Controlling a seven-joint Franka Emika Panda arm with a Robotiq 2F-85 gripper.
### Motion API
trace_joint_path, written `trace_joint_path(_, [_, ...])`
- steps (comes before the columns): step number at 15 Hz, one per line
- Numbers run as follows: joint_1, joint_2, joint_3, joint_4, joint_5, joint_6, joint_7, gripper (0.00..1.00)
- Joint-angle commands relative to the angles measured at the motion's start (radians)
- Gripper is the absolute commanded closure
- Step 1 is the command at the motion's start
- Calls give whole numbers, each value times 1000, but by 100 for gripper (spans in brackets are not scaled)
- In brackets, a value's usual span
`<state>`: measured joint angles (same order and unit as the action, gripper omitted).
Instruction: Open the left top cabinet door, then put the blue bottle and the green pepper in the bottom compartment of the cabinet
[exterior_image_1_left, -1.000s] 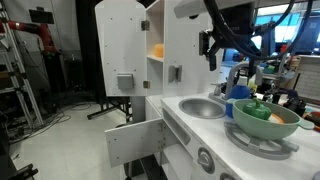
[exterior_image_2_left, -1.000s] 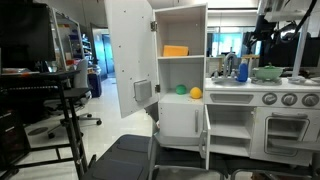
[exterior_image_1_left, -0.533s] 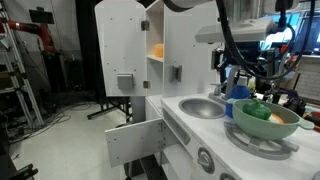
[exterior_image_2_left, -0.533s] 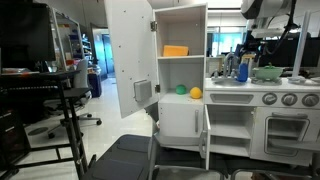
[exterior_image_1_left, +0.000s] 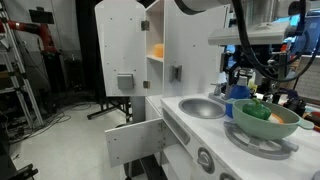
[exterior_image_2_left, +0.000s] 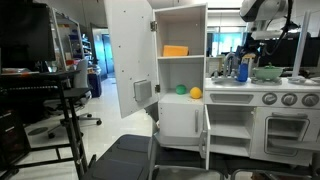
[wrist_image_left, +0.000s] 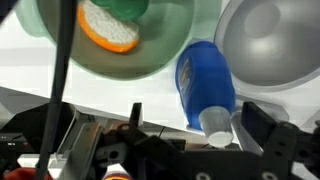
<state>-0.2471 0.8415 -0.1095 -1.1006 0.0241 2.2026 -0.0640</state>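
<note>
My gripper should next pick up the blue bottle from above by its end with the white cap. The body of the bottle is then free to go into the cabinet's bottom compartment (exterior_image_2_left: 170, 80).
The cabinet's (exterior_image_2_left: 182, 75) left top door (exterior_image_2_left: 130, 55) stands swung open in both exterior views (exterior_image_1_left: 118, 55). The middle compartment (exterior_image_2_left: 170, 80) holds a green ball and a yellow ball. The blue bottle (wrist_image_left: 205, 80) with a white cap stands on the counter between the sink and the pale green bowl; it also shows in both exterior views (exterior_image_2_left: 242, 69) (exterior_image_1_left: 233, 104). The green pepper (exterior_image_1_left: 257, 106) lies in the bowl (wrist_image_left: 127, 6). My gripper (wrist_image_left: 198, 120) is open above the bottle, its fingers either side of the cap, not touching (exterior_image_2_left: 252, 45).
The pale green bowl (exterior_image_1_left: 268, 125) also holds an orange slice (wrist_image_left: 108, 30). A silver sink basin (wrist_image_left: 270, 40) lies beside the bottle, with a faucet behind. An orange object (exterior_image_2_left: 175, 50) sits in the upper recess. A lower cabinet door (exterior_image_1_left: 135, 140) hangs open.
The arm has moved down over the counter, coming to hang above the blue bottle. The door and objects have not moved.
</note>
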Motion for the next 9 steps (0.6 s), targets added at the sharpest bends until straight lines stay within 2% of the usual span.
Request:
trace_joint_path(1, [-22,85,31,131,19,-61,-32,0])
trace_joint_path(6, [-22,150,46,215,18,-83,-36,0])
trace_joint_path(7, [-18,156,45,231,14,-96,-32,17])
trace_joint_path(9, [-26,172,57,256,21,-121,-50,32])
